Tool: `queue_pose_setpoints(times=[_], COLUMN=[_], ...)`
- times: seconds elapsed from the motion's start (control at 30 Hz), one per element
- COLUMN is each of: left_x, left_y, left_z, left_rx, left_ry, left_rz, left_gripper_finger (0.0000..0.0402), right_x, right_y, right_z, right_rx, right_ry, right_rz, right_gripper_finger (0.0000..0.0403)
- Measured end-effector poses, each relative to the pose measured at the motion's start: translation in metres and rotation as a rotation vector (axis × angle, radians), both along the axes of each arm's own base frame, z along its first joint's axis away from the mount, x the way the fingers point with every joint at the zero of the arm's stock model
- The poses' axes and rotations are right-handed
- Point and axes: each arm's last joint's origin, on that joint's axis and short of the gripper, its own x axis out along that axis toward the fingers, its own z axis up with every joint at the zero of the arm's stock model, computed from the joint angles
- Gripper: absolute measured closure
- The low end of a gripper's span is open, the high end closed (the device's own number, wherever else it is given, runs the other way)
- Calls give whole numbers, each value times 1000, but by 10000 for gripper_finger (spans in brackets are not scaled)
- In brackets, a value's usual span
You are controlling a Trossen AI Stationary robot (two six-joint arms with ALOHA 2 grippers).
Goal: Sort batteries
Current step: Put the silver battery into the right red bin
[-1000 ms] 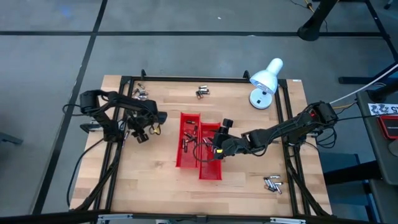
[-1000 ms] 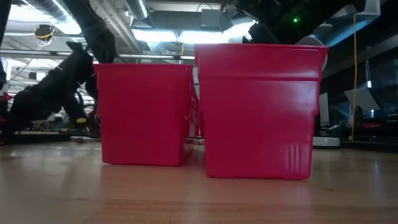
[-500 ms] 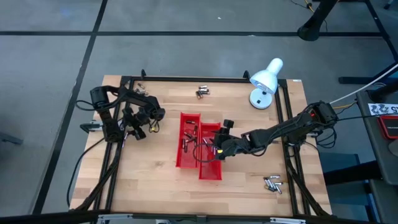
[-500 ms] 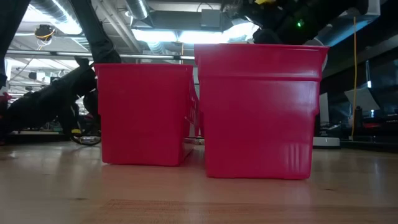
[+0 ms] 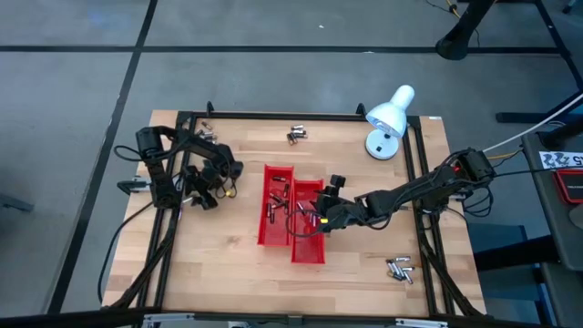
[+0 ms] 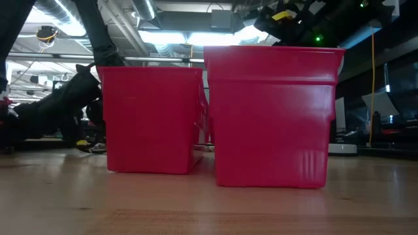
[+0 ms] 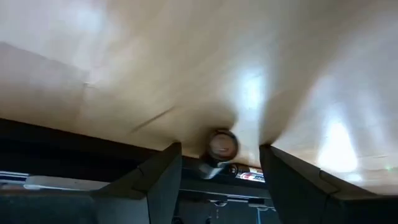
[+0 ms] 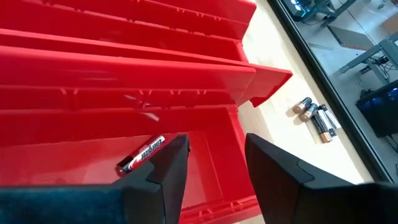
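My left gripper closes on the battery now, since its fingers stand around the battery's round end and closing now would catch the battery.
Two red trays (image 5: 265,228) (image 5: 310,251) stand side by side mid-table, with several batteries (image 5: 273,208) in them. My left gripper (image 5: 202,191) is low over the wood near the table's left edge and is open. One battery (image 7: 222,145) shows end-on between its fingers (image 7: 163,174), untouched. A second battery (image 7: 249,173) lies just behind it. My right gripper (image 8: 214,149) hangs open over the right tray (image 8: 186,87), beside a black-and-red battery (image 8: 142,155) lying on the tray floor.
Loose batteries lie at the far edge (image 5: 296,135), the far left corner (image 5: 206,136) and the near right (image 5: 398,268). A white lamp (image 5: 390,117) stands at the far right. A black frame rail (image 5: 173,228) runs along the table's left side, close to my left gripper.
My left gripper has sunk toward the table and drawn back a little toward the left edge, tipping as it went.
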Motion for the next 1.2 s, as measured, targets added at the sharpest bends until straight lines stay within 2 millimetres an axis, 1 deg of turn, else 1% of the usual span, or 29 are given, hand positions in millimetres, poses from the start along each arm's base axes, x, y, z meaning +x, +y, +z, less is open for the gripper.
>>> queue_pose_setpoints(times=[0.1, 0.2, 0.27, 0.43, 0.47, 0.57, 0.67, 0.8, 0.87, 1.07, 1.2], left_x=[1, 2, 2, 3, 3, 4, 5, 11, 14, 16, 21], left_y=[-2, -4, -6, -9, -9, -10, -10, -6, -4, 5, 8], left_z=[0, 0, 0, -1, -1, 1, 7, 24, 36, 83, 115], left_rx=[4, 2, -1, 7, 9, 15, 42, 122, 162, 313, 430], left_ry=[4, 2, -1, 1, 2, -7, -43, -138, -202, -361, -527], left_rz=[-13, -33, -55, -112, -115, -124, -135, -146, -137, -125, -95], left_gripper_finger=[195, 222, 252, 358, 368, 368, 362, 360, 363, 363, 363], right_x=[0, 0, 0, 2, 2, 2, 2, 0, 0, -3, -7], right_y=[0, 0, 0, 0, 0, 0, 0, -1, -1, -3, -4], right_z=[0, 0, 0, 3, 3, 3, 4, 7, 10, 13, 17], right_rx=[0, 0, -4, -14, -14, -13, -19, -20, -21, -39, -37], right_ry=[0, -2, -6, -33, -36, -37, -41, -48, -61, -58, -61], right_rz=[0, 0, -6, -12, -12, -12, -19, -22, -28, -48, -68], right_gripper_finger=[240, 240, 240, 240, 240, 240, 240, 240, 240, 240, 240])
